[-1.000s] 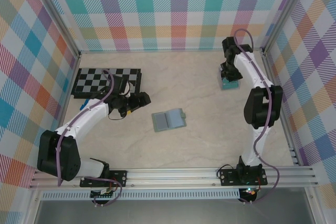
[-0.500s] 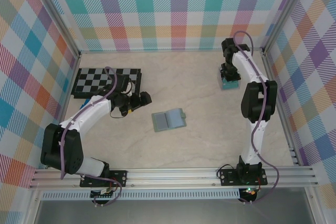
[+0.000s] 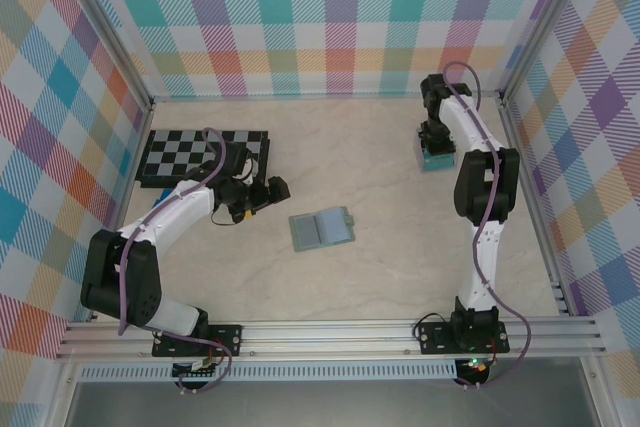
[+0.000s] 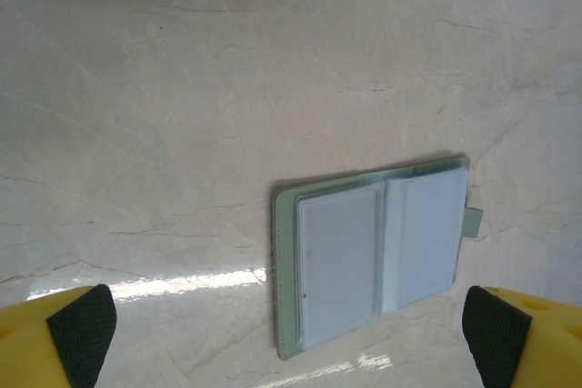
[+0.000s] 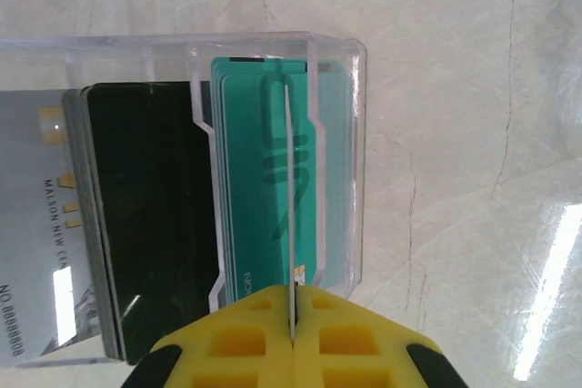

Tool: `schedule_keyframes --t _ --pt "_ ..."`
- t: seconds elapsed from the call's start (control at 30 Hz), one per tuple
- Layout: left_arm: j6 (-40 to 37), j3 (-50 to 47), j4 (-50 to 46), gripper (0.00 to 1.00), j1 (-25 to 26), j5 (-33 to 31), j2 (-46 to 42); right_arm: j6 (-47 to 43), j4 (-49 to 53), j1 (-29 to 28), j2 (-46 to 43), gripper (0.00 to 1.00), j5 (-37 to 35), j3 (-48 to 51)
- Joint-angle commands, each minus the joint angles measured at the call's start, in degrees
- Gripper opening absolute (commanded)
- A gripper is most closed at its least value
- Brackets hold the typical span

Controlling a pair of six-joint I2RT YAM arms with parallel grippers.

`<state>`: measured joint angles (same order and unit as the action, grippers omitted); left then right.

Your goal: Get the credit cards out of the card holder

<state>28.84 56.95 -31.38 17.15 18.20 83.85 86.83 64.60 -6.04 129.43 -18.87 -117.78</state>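
My right gripper is ready to open: it has the credit card hanging above the teal cards inside the sides of the clear box (image 5: 336, 70), so the credit card would land in the box.
The sage-green card holder (image 3: 321, 228) lies open and flat mid-table, its grey-blue pockets facing up and its tab (image 4: 472, 222) on the right. Whether cards sit in its pockets (image 4: 341, 265) I cannot tell. My left gripper (image 3: 266, 192) hovers open just left of it, and its yellow fingertips (image 4: 82, 333) stand wide apart (image 4: 373, 261). My right gripper (image 5: 293, 315) is shut on a thin credit card (image 5: 290, 206) seen edge-on, held over the clear box (image 5: 336, 70) at the back right (image 3: 436, 157).
The clear box holds teal (image 5: 255, 188) and black (image 5: 150, 215) cards, with a grey card (image 5: 36, 224) beside them. A chessboard (image 3: 205, 155) lies at the back left, behind my left arm. Bare marble-patterned tabletop (image 3: 400, 267) surrounds the wallet.
The left arm's elbow has drawn in and its gripper has crept very slightly to the right. The right arm's elbow has folded closer to the back wall while its gripper stays over the clear box.
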Motion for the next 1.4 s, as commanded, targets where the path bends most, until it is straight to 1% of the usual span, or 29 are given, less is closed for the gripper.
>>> schedule_keyframes --t 0.0,0.07,0.1,0.17,0.23,0.27,0.43,0.57,0.6,0.73,0.9,1.03,1.2,1.33,1.37 --pt "-1.15 1.42 -0.50 1.00 -0.78 0.95 0.87 2.71 3.26 0.33 0.99 0.00 0.20 -1.78" --pt "-1.30 1.54 -0.50 1.00 -0.80 0.96 1.09 3.04 3.34 0.33 1.10 0.01 0.15 -1.58" --pt "-1.29 1.55 -0.52 1.00 -0.80 1.05 1.14 3.21 3.40 0.33 1.18 0.04 0.15 -1.58" --pt "-1.28 1.55 -0.47 1.00 -0.80 1.13 1.24 2.89 3.07 0.29 1.22 0.20 0.22 -1.58" --pt "-1.34 1.59 -0.54 1.00 -0.80 1.23 1.23 2.12 2.69 0.33 1.10 0.28 0.33 -1.73" --pt "-1.41 1.68 -0.69 1.00 -0.80 1.23 1.15 1.71 2.66 0.33 0.93 0.31 0.33 -1.85" --pt "-1.51 1.59 -1.15 1.00 -0.80 1.23 0.29 -1.39 2.33 0.31 -1.46 0.36 -0.52 -1.83" --pt "-1.33 1.25 -1.41 1.00 -0.80 1.76 -0.55 -6.62 1.36 0.24 -5.33 0.43 0.02 -0.17" --pt "-1.15 1.14 -1.39 1.00 -0.80 2.05 -0.76 -8.26 0.49 0.17 -6.77 0.43 0.70 1.22" --pt "-0.24 0.12 -1.11 1.00 -0.71 3.39 -1.88 -16.36 -6.58 -1.25 -14.95 0.46 4.52 11.75" --pt "1.35 -1.28 -0.48 0.94 -0.21 5.10 -2.53 -27.37 -11.53 -5.50 -24.44 0.57 8.74 23.05" --pt "3.39 -2.33 1.11 0.90 0.77 6.65 -2.38 -36.49 -15.88 -10.70 -30.06 0.66 14.47 29.78" --pt "7.36 -3.50 4.23 0.88 2.46 6.21 -2.09 -47.30 -18.50 -18.31 -30.65 0.76 23.60 33.09" --pt "10.07 -4.50 6.36 0.85 4.74 5.90 -1.21 -51.39 -21.57 -25.19 -29.77 0.88 25.58 36.30" --pt "10.62 -4.74 6.82 0.83 5.23 5.84 -0.81 -51.74 -22.23 -26.83 -29.42 0.90 25.88 37.08"
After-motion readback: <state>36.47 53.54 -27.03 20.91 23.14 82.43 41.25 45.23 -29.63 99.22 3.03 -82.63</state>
